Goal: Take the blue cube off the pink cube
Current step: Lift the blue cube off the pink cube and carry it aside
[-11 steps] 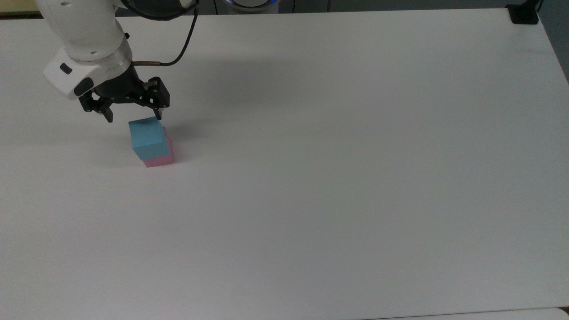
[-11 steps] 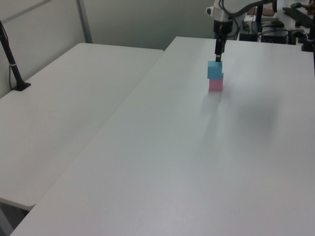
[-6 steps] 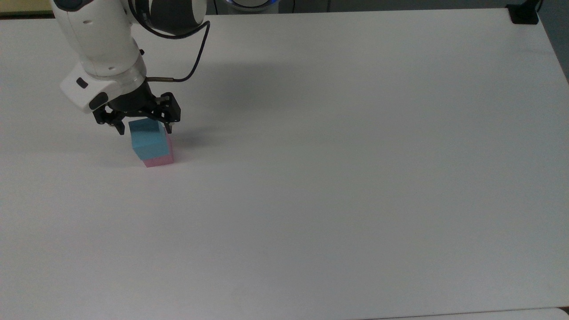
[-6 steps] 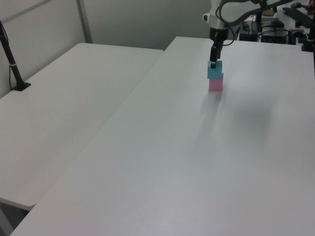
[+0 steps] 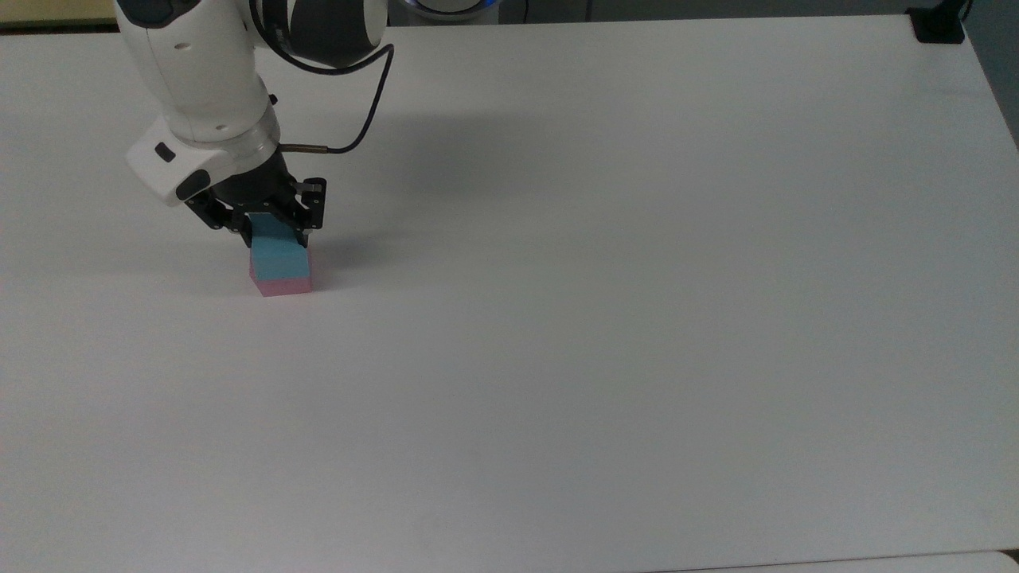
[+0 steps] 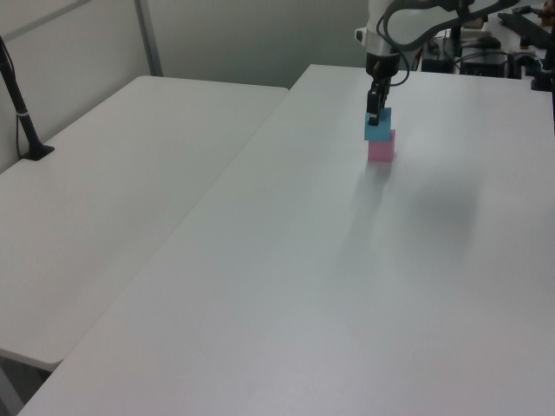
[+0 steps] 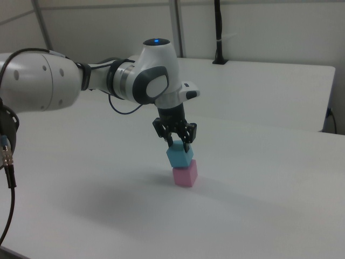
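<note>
The robot will take the blue cube off the pink cube (image 6: 381, 149), so its gripper will first grab the blue cube by its upper part (image 6: 382, 114).
The light blue cube (image 5: 279, 263) rests on the pink cube (image 5: 283, 287) at the top view's left, the pink one showing as a thin strip below it. My gripper (image 5: 275, 231) is lowered over the stack, closed on the blue cube, with one black finger on each side of the cube's upper part. In the right view the gripper (image 7: 178, 143) hangs at the top of the blue cube (image 7: 179, 156), which sits slightly askew on the pink cube (image 7: 185, 175). In the left view the gripper (image 6: 374, 117) covers the upper edge of the blue cube (image 6: 378, 131) above the pink cube (image 6: 381, 149).
The white table (image 5: 605, 334) stretches wide to the top view's right and front. A black mount (image 5: 938, 25) sits at its far right corner. A black cable (image 5: 366, 119) loops off the wrist. A second table (image 6: 104, 199) with a black pole (image 6: 22, 113) adjoins.
My gripper has come down and toward the top view's right, from beside and above the stack to straddling the blue cube. The blue cube has turned and shifted slightly to the top view's right, while the pink cube nearly keeps its place.
</note>
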`<action>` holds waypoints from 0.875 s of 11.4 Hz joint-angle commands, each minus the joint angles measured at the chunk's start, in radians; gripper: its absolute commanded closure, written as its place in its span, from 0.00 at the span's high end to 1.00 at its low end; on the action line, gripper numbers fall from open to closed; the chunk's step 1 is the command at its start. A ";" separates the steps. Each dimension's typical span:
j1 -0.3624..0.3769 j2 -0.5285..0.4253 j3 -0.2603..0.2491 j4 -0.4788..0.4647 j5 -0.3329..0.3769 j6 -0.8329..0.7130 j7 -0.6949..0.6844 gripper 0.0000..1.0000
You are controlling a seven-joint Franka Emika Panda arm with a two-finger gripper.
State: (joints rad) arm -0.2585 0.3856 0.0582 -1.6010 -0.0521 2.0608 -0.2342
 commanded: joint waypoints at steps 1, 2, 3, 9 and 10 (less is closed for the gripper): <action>-0.025 -0.057 -0.003 -0.031 -0.014 -0.040 -0.005 0.46; -0.030 -0.079 -0.003 -0.033 -0.014 -0.106 -0.004 0.46; -0.033 -0.102 -0.003 -0.054 -0.014 -0.184 0.001 0.46; -0.091 -0.345 -0.003 -0.384 -0.038 -0.197 -0.063 0.46; -0.110 -0.364 -0.003 -0.413 -0.043 -0.197 -0.098 0.46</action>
State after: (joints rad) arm -0.3279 0.1142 0.0531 -1.8869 -0.0731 1.8526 -0.2590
